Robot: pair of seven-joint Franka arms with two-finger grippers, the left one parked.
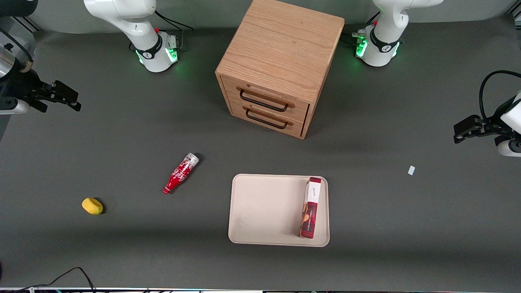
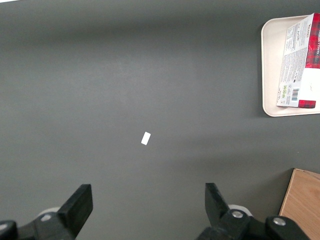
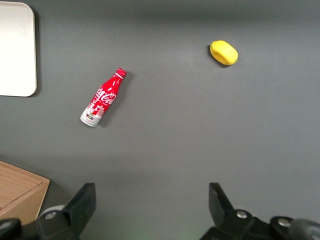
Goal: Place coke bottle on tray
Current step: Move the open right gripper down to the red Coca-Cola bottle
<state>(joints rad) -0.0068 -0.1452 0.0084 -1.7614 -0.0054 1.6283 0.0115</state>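
I will set the coke bottle on the tray, so my right gripper will next grab the bottle by its labeled body.
The coke bottle is small, slim and red with white script. It lies on its side on the dark table beside the tray, toward the working arm's end, with its neck pointing toward the front camera. The right wrist view shows the bottle and a corner of the beige tray. My right gripper hangs open and empty at the working arm's end of the table, well apart from the bottle. Its fingers stand wide apart over bare table in the right wrist view.
A red-and-white box lies on the tray along the edge toward the parked arm. A wooden drawer cabinet stands farther from the front camera than the tray. A yellow lemon-like object lies toward the working arm's end. A white scrap lies toward the parked arm's end.
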